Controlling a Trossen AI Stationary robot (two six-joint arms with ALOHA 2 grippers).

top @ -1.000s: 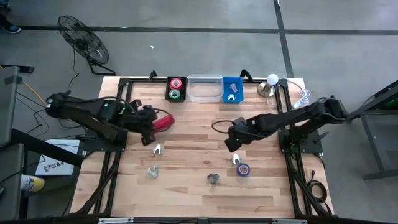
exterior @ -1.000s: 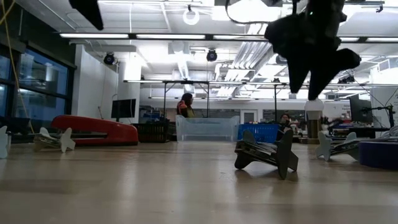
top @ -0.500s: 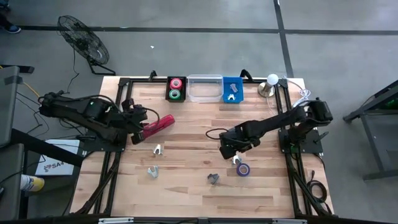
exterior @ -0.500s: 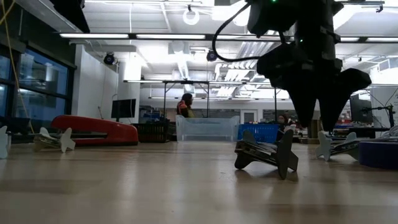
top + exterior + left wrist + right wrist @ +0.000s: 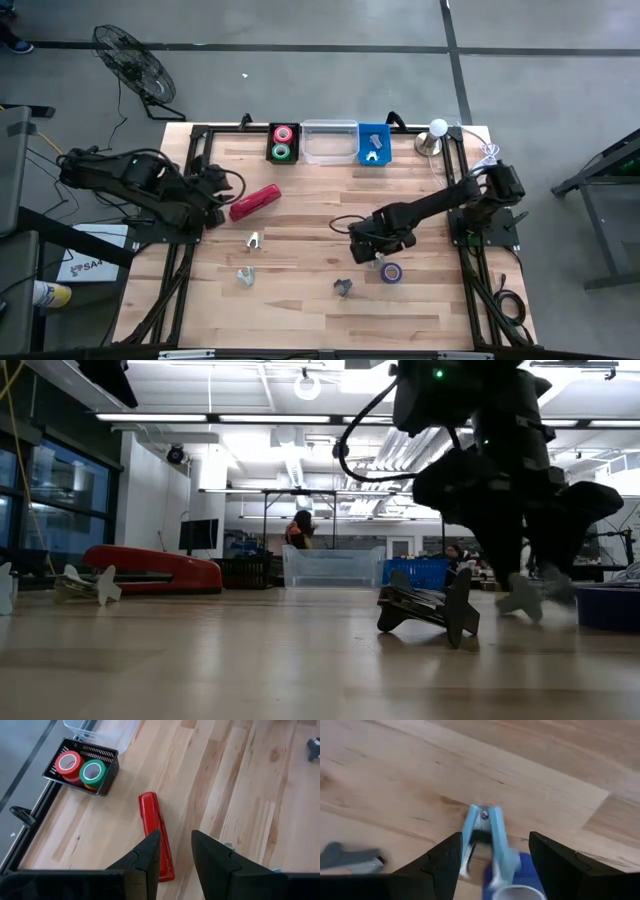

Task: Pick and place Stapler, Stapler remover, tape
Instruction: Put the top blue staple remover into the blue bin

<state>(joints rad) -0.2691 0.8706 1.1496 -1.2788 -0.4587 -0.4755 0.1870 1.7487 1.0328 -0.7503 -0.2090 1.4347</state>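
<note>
My right gripper picks up the remover by its two handles next, to place the light-blue staple remover in the bin.
The red stapler lies flat on the table at the left, and also shows in the left wrist view. My left gripper hangs open just left of it, above the table, nothing between its fingers. My right gripper is low over a light-blue staple remover, which stands on the table. Its open fingers stand on either side of the remover, apart from it. A blue tape roll lies right beside that remover, on its near side.
At the far edge stand a black bin with red and green tape rolls, a clear bin and a blue bin. Two pale staple removers and a dark one lie on the wood. A lamp stands far right.
My left gripper has drawn back toward the table's left edge, away from the stapler, which stays lying on the table. My right gripper has come down and toward the near left, rolling its wrist, until its fingers straddle the light-blue staple remover.
</note>
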